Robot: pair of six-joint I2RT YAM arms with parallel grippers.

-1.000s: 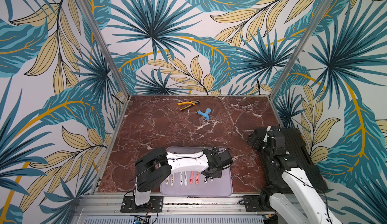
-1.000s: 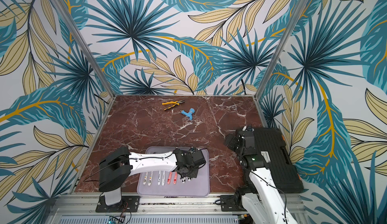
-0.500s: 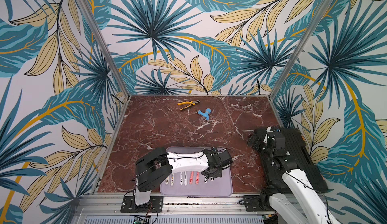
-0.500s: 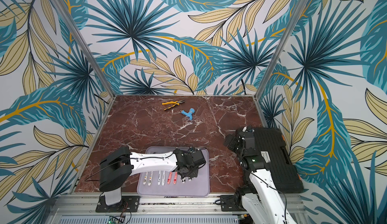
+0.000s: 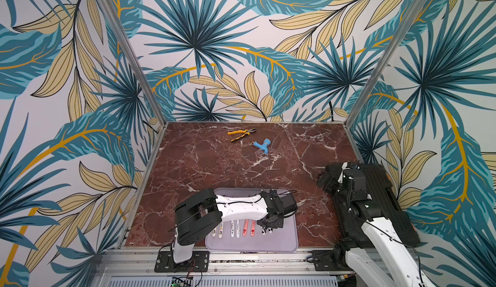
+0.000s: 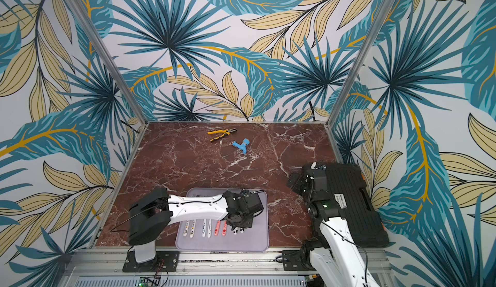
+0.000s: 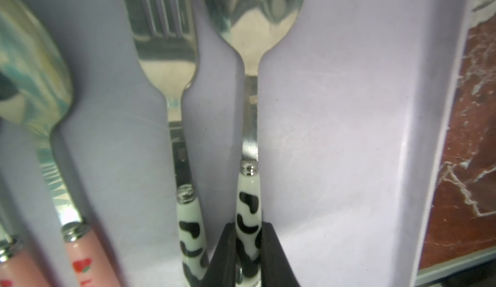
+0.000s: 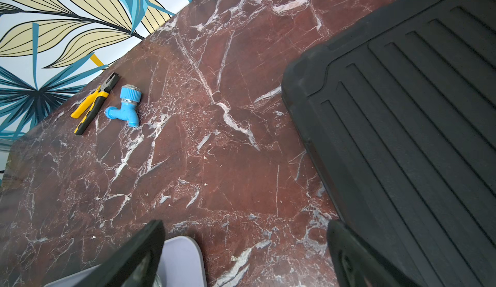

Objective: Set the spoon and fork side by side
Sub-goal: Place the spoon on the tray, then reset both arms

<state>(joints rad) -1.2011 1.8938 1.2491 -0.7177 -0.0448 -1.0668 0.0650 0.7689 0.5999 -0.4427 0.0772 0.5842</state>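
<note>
The spoon is low over the flat lilac tray, beside and nearly parallel to the fork, so my left gripper should release it now.
A spoon and a fork, both with black-and-white cow-patterned handles, lie parallel and close together on the lilac tray. The fork is on the side of the other cutlery. My left gripper is shut on the spoon's handle, one black finger on each side. In both top views the left gripper hangs low over the tray's right half, and the two cow handles stick out beneath it. My right gripper is open and holds nothing, above the table right of the tray.
More cutlery with pink handles and white handles lies in a row left of the pair. A black ribbed case fills the table's right side. Yellow pliers and a blue tap lie at the back.
</note>
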